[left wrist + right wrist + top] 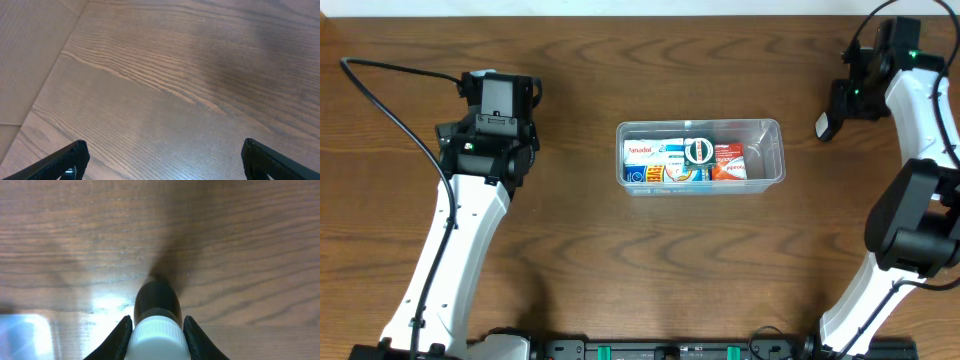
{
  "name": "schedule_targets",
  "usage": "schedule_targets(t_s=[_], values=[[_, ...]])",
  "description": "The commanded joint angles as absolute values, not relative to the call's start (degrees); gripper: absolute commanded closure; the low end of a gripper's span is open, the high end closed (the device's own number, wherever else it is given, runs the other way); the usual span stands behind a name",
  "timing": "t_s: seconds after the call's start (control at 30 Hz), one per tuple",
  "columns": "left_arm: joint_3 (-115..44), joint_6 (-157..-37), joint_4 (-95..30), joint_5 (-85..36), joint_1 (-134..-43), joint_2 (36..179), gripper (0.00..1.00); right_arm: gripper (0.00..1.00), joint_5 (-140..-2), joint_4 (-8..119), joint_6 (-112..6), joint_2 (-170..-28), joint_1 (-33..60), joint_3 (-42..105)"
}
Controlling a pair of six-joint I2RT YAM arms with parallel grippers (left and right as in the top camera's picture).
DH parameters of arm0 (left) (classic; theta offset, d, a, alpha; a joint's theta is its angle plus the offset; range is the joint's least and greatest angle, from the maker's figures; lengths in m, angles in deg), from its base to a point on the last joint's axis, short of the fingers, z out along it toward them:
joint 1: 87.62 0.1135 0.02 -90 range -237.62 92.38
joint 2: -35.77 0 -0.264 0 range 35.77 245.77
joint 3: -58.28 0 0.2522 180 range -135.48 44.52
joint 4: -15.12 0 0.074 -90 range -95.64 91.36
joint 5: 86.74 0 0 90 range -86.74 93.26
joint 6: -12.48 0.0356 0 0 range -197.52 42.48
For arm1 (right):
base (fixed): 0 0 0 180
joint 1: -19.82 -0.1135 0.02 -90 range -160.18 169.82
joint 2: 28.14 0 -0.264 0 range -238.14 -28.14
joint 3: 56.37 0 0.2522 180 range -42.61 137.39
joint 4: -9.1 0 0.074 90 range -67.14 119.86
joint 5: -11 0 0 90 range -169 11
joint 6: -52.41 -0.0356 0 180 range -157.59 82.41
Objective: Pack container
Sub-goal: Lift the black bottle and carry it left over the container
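Observation:
My right gripper's fingers are shut on the bottle's white cap [825,126] from both sides, so the small dark bottle would come along if I lifted the gripper now.
The clear plastic container [770,135] sits at the table's middle and holds several small coloured boxes [665,162] and a round white-capped item [699,151]. Its corner shows at the lower left of the right wrist view [22,335]. My right gripper [840,105] is at the far right, to the right of the container, shut on a small dark bottle with a white cap [825,126]. In the right wrist view the bottle [156,297] sits between the fingers [157,322]. My left gripper [498,80] is far left of the container, open and empty [162,150] over bare wood.
The brown wooden table [640,270] surrounds the container. The table's far-left edge, with a lighter surface beyond it, shows in the left wrist view [30,65]. Black cables [390,75] run from each arm.

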State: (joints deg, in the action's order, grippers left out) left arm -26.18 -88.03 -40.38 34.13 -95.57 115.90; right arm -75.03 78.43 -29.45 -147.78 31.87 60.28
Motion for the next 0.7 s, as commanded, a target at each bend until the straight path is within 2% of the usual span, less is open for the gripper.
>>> schedule_targets(t_s=[0.0, 0.2, 0.5, 0.67], values=[[-26.6, -88.1, -40.4, 35.4, -95.3, 116.0, 0.02, 0.81, -74.9, 80.9, -29.9, -144.5, 29.5, 66.0], [-26.6, -88.1, -40.4, 35.4, -95.3, 116.0, 0.02, 0.8, -74.9, 89.0, -32.5, -138.2, 23.9, 70.4], [-26.6, -88.1, -40.4, 35.4, -95.3, 116.0, 0.02, 0.81, -77.3, 90.5, -36.9, -127.8, 14.8, 70.4], [-26.6, -88.2, -40.4, 35.4, -95.3, 116.0, 0.02, 0.82, -77.4, 94.0, -40.0, -127.3, 11.3, 69.8]])
